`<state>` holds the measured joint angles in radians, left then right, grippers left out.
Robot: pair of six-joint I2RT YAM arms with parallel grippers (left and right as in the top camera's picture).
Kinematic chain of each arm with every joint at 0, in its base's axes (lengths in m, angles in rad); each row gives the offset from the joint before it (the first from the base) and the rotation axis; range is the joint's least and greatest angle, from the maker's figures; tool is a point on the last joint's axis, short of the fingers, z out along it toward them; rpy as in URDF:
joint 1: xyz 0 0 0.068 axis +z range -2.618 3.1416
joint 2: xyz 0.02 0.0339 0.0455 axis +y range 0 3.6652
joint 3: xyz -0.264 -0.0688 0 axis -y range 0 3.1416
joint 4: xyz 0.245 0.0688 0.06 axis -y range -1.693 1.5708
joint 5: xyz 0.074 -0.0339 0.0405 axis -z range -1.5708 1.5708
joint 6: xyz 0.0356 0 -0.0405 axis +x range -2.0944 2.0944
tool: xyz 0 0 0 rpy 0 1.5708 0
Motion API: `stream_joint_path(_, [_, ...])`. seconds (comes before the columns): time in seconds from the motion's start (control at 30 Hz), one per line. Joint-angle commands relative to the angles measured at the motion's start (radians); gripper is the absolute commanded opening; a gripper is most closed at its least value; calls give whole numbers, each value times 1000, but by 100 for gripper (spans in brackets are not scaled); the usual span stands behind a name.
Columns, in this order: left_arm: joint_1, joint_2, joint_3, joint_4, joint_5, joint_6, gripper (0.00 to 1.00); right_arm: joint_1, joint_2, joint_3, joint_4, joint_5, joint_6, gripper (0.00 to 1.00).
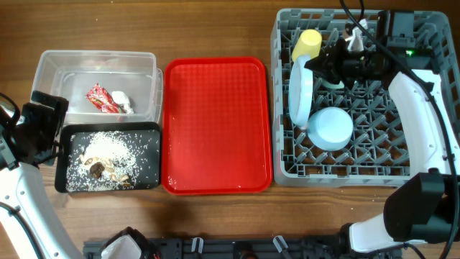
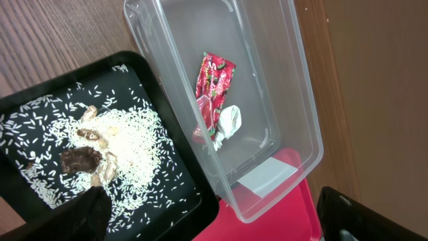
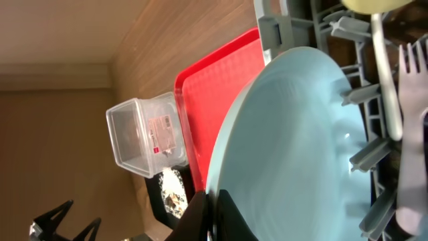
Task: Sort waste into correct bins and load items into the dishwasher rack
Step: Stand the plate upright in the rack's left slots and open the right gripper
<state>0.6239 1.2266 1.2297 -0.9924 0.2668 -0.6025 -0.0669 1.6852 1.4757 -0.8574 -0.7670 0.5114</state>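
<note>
The light blue plate's lower edge sits among the dishwasher rack's grey wires and the plate would rest there, so it is time to open my right gripper now.
The grey dishwasher rack (image 1: 359, 173) holds the yellow cup (image 1: 307, 43), the upturned small light blue bowl (image 1: 332, 128) and the light blue plate (image 1: 300, 90), which stands on edge. My right gripper (image 1: 314, 65) is shut on the plate's rim; the right wrist view shows its fingers (image 3: 215, 207) pinching the plate (image 3: 301, 147), with the white fork (image 3: 411, 67) and spoon (image 3: 381, 73) beside it. The red wrapper (image 2: 212, 84) and white tissue (image 2: 227, 124) lie in the clear tub (image 2: 294, 100). Rice and brown scraps (image 2: 127, 134) lie in the black tray (image 2: 180, 174). My left gripper (image 2: 214, 227) is open and empty over the tray's far corner.
The red serving tray (image 1: 215, 122) lies between the bins and the rack, with nothing on it. The clear tub (image 1: 50, 68) sits directly behind the black tray (image 1: 108, 128) at the table's left. My right arm reaches across the rack's back right part.
</note>
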Motion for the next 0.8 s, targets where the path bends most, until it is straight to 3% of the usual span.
stream_joint_path(0.0, [5,-2,14,0,1,23,100,-2,13,-6,17,55,-18,14])
stream_joint_path(0.37, [5,-2,14,0,1,23,100,-2,13,-6,33,93,-20,27])
stream_joint_path(0.53, [5,-2,14,0,1,23,100,-2,13,-6,34,135,-203,56])
stream_joint_path(0.6, [5,-2,14,0,1,23,100,-2,13,-6,31,311,-268,66])
stream_joint_path(0.7, [5,-2,14,0,1,23,100,-2,13,-6,13,621,-387,70])
stream_joint_path(0.73, [5,-2,14,0,1,23,100,-2,13,-6,3,686,-416,100])
stream_joint_path(0.77, [5,-2,14,0,1,23,100,-2,13,-6,0,724,-418,100])
